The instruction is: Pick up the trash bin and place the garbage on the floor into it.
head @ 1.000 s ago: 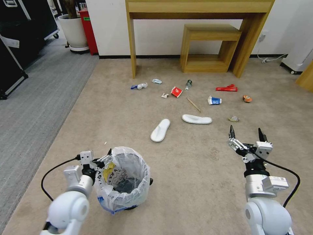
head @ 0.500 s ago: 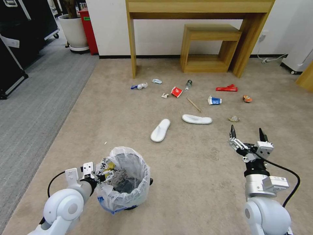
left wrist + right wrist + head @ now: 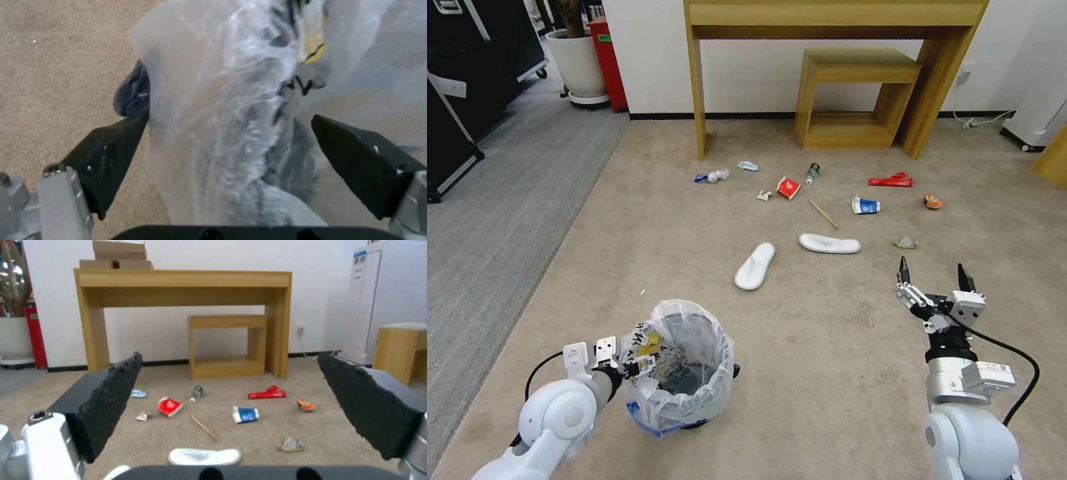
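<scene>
The left gripper picks up the trash bin by its bagged rim (image 3: 642, 364) next, as the trash bin's opening (image 3: 686, 352) spreads far wider than my fingers.
The trash bin (image 3: 684, 363), lined with a crinkled clear bag with black lettering and a yellow patch, stands on the carpet at the near left. My left gripper (image 3: 634, 363) is open at its left rim; in the left wrist view the bag-covered rim (image 3: 231, 116) runs between the two fingers. My right gripper (image 3: 932, 268) hovers open at the near right, holding nothing. Garbage lies farther out: two white slippers (image 3: 755, 265) (image 3: 829, 244), a red cup (image 3: 788, 187), a blue-white carton (image 3: 865, 206), a red wrapper (image 3: 890, 180), a bottle (image 3: 812, 173) and a stick (image 3: 823, 214).
A tall wooden table (image 3: 834, 20) and a low wooden stool (image 3: 854, 93) stand against the far wall behind the litter. A white planter (image 3: 577, 63) and a red box (image 3: 608, 60) stand at the far left. A wooden stool (image 3: 398, 346) is at the right.
My left gripper has dropped and drawn back along the bin's left rim, so its fingers now straddle the rim. The right gripper has stayed still.
</scene>
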Controlling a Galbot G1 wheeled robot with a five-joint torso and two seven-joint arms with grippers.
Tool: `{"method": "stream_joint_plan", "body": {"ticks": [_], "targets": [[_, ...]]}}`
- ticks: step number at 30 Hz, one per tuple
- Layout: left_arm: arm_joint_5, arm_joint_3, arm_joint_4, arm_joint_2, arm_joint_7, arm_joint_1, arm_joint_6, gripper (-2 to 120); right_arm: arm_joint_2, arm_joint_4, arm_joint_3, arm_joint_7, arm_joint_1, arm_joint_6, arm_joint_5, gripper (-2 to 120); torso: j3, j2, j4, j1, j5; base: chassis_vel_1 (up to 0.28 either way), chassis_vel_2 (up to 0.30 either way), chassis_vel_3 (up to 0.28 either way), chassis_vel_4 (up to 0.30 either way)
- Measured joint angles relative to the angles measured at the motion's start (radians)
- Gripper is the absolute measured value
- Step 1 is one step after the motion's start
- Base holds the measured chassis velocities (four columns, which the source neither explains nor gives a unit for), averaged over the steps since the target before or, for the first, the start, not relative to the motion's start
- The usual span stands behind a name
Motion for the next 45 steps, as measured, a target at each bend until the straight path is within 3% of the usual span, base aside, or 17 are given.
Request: {"method": "stream_joint_plan", "body": {"ticks": [5,11,13,19,22,27,30,45], "targets": [[-0.004,0.014,0.011,0.014,-0.003,-0.007,-0.002,95,0.001,-0.002,0.000,0.000,0.000,0.001,-0.002,100,0.000,0.000,0.0000,0.000,-0.0001,0.000,0.000,0.000,0.000],[-0.007,0.032,0.024,0.033,-0.011,-0.018,-0.005,78,0.000,-0.006,0.001,0.001,-0.002,0.009,-0.004,100,0.000,0.000,0.0000,0.000,0.0000,0.000,0.000,0.000,0.000],[-0.011,0.041,0.026,0.039,-0.017,-0.019,-0.006,67,0.000,-0.006,0.002,0.001,-0.002,0.010,-0.004,100,0.000,0.000,0.0000,0.000,0.0000,0.000,0.000,0.000,0.000],[-0.013,0.052,0.029,0.044,-0.028,-0.021,-0.010,48,0.000,-0.007,0.003,0.002,-0.001,0.013,-0.004,100,0.000,0.000,0.0001,0.000,0.0004,0.000,0.000,0.000,0.000],[-0.013,0.057,0.030,0.047,-0.031,-0.020,-0.010,32,-0.001,-0.009,0.003,0.003,0.000,0.016,-0.004,100,0.000,0.000,0.0000,0.000,0.0005,0.000,0.000,0.000,0.000],[-0.014,0.061,0.031,0.052,-0.032,-0.015,-0.010,19,0.000,-0.012,0.002,0.003,0.001,0.017,-0.004,100,0.000,0.000,0.0000,0.000,0.0007,0.000,0.000,0.000,0.000],[-0.014,0.066,0.034,0.056,-0.032,-0.012,-0.010,5,0.000,-0.015,0.002,0.003,0.004,0.017,-0.003,100,0.000,0.000,0.0001,0.000,0.0009,0.000,0.000,0.000,0.000],[-0.008,0.046,0.012,0.016,-0.029,-0.006,-0.016,0,-0.005,-0.017,-0.002,0.009,0.003,0.001,0.004,100,0.000,0.000,-0.0001,0.000,-0.0012,0.000,0.000,0.000,0.000]]}}
